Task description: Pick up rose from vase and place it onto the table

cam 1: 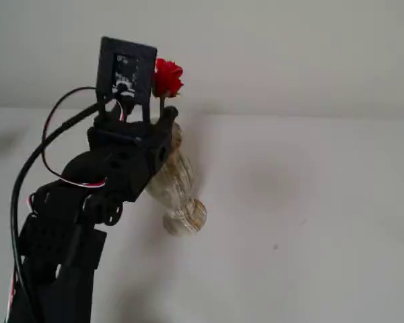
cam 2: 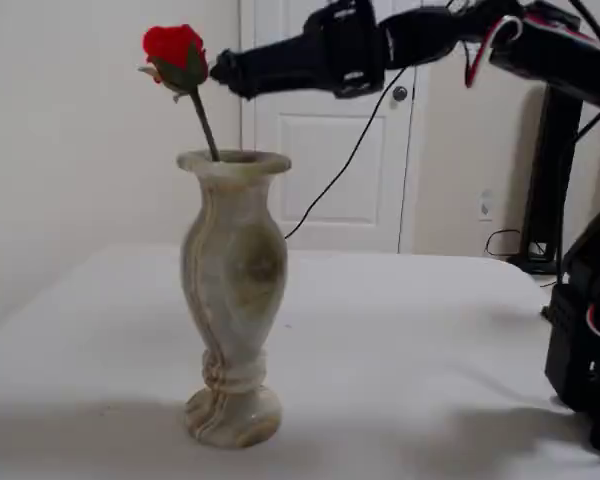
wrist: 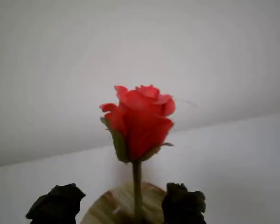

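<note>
I will grab the rose by its thin stem with my gripper next, to lift the rose out of the vase and place it onto the table.
The red rose stands upright in the cream marbled vase on the white table. My gripper reaches in from the right at bud height, its tip just short of the bud. In the wrist view the rose fills the centre. The gripper is open, with its dark fingertips at the bottom edge on either side of the thin stem, not touching it, above the vase rim. From above, the gripper sits beside the rose bud, higher than the vase mouth.
The arm's black base and cables stand at the table's right edge in one fixed view. A white door and walls lie behind. White table surface spreads to the right of the vase in the other fixed view.
</note>
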Motion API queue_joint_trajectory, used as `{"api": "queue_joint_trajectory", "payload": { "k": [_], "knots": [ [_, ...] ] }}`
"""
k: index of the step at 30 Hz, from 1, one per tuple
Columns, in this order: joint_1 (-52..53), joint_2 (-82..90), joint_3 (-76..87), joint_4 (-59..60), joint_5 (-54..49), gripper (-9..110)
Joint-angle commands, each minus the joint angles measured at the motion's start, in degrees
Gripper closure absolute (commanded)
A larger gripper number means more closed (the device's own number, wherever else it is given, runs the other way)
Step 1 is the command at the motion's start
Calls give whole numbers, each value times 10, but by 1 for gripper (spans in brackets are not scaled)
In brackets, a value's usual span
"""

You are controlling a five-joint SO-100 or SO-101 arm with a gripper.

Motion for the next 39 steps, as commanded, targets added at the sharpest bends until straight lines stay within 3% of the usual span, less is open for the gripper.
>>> {"api": "queue_joint_trajectory", "payload": {
  "k": [1,14,28,39],
  "knots": [
    [-1,-27,-43,-40,7,77],
    [26,-124,-100,-93,3,82],
    [28,-95,-111,-89,-33,101],
    [50,-125,-314,-24,-98,102]
  ]
}}
